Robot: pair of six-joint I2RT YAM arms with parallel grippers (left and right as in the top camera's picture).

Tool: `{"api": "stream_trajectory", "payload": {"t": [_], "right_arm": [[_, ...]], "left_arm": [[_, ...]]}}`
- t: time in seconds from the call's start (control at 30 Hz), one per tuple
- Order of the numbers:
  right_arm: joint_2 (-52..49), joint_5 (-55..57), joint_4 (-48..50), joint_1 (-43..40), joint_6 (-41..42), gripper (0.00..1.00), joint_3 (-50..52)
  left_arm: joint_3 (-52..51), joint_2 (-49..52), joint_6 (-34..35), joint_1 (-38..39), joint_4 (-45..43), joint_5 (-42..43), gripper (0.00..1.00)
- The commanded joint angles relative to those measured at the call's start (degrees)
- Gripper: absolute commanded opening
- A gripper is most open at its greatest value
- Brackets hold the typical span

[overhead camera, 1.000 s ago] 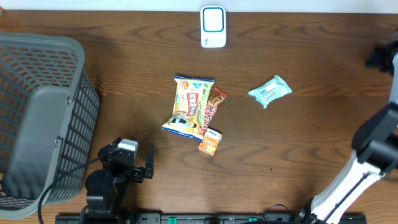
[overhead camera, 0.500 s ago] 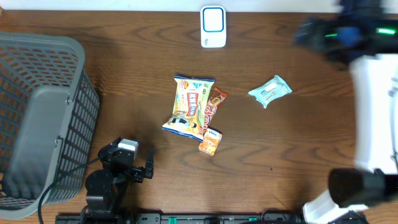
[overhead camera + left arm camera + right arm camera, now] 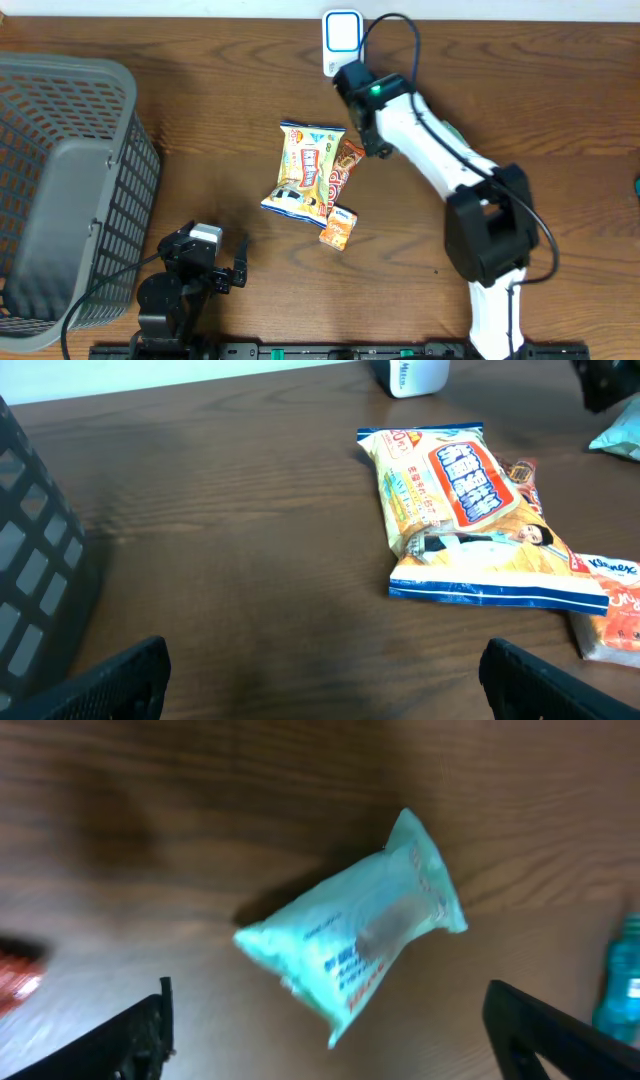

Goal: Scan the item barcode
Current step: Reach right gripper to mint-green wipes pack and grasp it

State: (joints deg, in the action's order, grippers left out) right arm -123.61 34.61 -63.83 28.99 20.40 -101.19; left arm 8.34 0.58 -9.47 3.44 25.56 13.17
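I next need to grab the teal tissue packet (image 3: 350,945) by its near printed edge with my right gripper; the rest stays exposed to scan the barcode.
A teal tissue packet (image 3: 350,945) lies on the wooden table, below and between the fingers of my right gripper (image 3: 335,1040), which is open and not touching it. In the overhead view my right arm (image 3: 430,150) covers that packet. A yellow chips bag (image 3: 305,170), a red-brown snack (image 3: 342,170) and an orange tissue pack (image 3: 338,228) lie mid-table. The white and blue scanner (image 3: 342,42) stands at the far edge. My left gripper (image 3: 325,680) is open and empty near the front, short of the chips bag (image 3: 465,510).
A large grey basket (image 3: 60,190) takes up the left side of the table. Its dark wall (image 3: 35,590) shows close to my left gripper. A small teal object (image 3: 625,970) sits at the right edge of the right wrist view.
My right arm has swung in from the right edge across the table and now stretches over the teal packet. The left arm and the items have not moved.
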Motion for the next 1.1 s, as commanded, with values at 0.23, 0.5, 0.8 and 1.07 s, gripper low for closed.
{"api": "stream_trajectory", "payload": {"t": [0.23,0.5,0.8,1.07], "right_arm": [[-7.0,-0.8,1.7,-1.4,18.1,0.81,0.1],[-7.2,-3.4,1.7,-1.3,34.1,0.67,0.1],[-9.5,-0.7,1.0,-2.9,38.1,0.67,0.1],[-10.3,-3.7,0.4,-7.4,38.1,0.57,0.1]], "left_arm": [[-0.7,-0.3,-0.8,0.1,1.2,-0.2,0.98],[-0.7,-0.3,-0.8,0.1,1.2,-0.2,0.98],[-0.7,-0.3,-0.8,0.1,1.2,-0.2,0.98],[-0.7,-0.3,-0.8,0.1,1.2,-0.2,0.98]]}}
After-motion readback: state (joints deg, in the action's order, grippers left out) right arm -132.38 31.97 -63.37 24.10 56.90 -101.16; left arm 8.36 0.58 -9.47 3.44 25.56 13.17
